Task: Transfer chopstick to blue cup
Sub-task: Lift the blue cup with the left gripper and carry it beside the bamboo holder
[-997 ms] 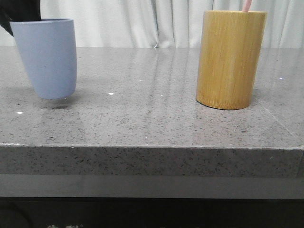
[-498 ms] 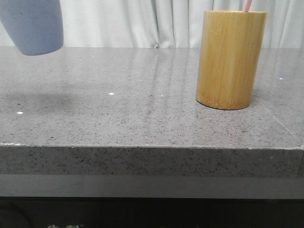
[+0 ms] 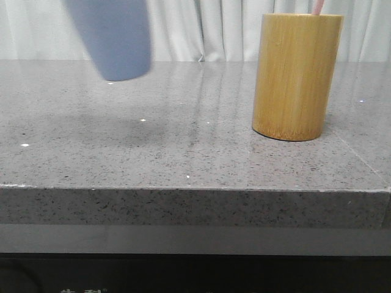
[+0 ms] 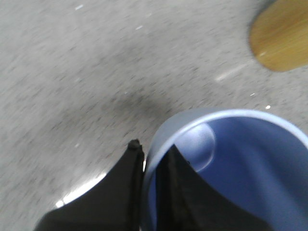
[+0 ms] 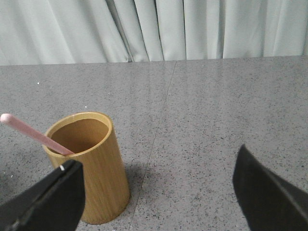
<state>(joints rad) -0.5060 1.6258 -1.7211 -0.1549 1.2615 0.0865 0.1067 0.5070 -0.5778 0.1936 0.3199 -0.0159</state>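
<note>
My left gripper should keep holding the blue cup and first move it about 8 cm toward the bamboo holder and about 5 cm down. The blue cup's base (image 3: 125, 74) is high above the grey speckled table, so the cup would drop if I opened now.
The blue cup (image 3: 113, 39) hangs in the air above the table's left half, blurred by motion. In the left wrist view my left gripper (image 4: 153, 156) is shut on the blue cup's rim (image 4: 231, 163), one finger inside and one outside. A pale pink chopstick (image 5: 33, 134) leans in the bamboo holder (image 5: 89, 163); only its tip (image 3: 317, 6) shows in the front view above the holder (image 3: 297, 76). My right gripper (image 5: 156, 187) is open and empty, above the table beside the holder.
The grey speckled table (image 3: 183, 146) has its front edge near the camera. White curtains (image 3: 214, 30) hang behind it. The bamboo holder also shows in the left wrist view (image 4: 281, 36), apart from the cup.
The blue cup has been lifted off the table at the far left and carried up and to the right, toward the bamboo holder. The holder and chopstick have not moved.
</note>
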